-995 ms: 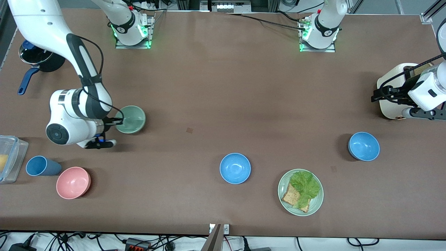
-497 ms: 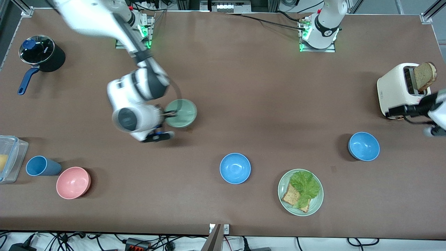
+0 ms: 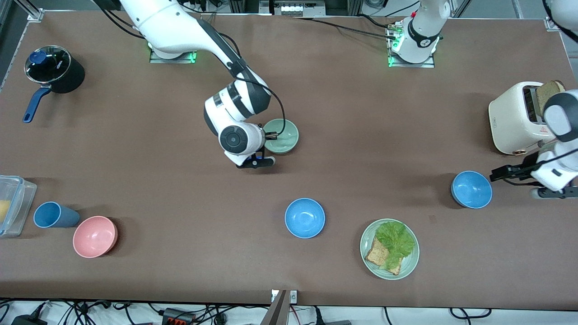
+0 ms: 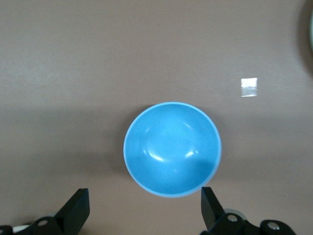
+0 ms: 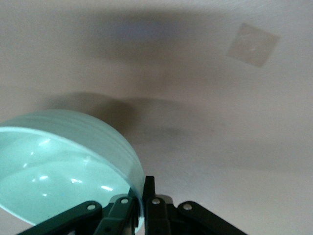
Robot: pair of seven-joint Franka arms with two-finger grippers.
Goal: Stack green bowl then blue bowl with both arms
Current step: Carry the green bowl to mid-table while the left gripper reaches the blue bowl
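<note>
My left gripper grabs the blue bowl by its thin rim next, since the bowl's round body spreads wider than the open fingers.
My right gripper is shut on the rim of the pale green bowl and holds it just above the middle of the table. In the right wrist view the fingers pinch the wall of the green bowl, one inside and one outside. A blue bowl stands on the table toward the left arm's end. My left gripper hangs open beside its rim. The left wrist view shows the blue bowl just ahead of the gripper, whose jaws stand wide apart and hold nothing.
A second blue bowl sits nearer the front camera, beside a green plate with lettuce and bread. A toaster holding bread stands at the left arm's end. A black pot, blue cup, pink bowl and clear container are at the right arm's end.
My right arm has carried the green bowl from its end of the table toward the middle. My left gripper has moved from by the toaster to beside the blue bowl.
</note>
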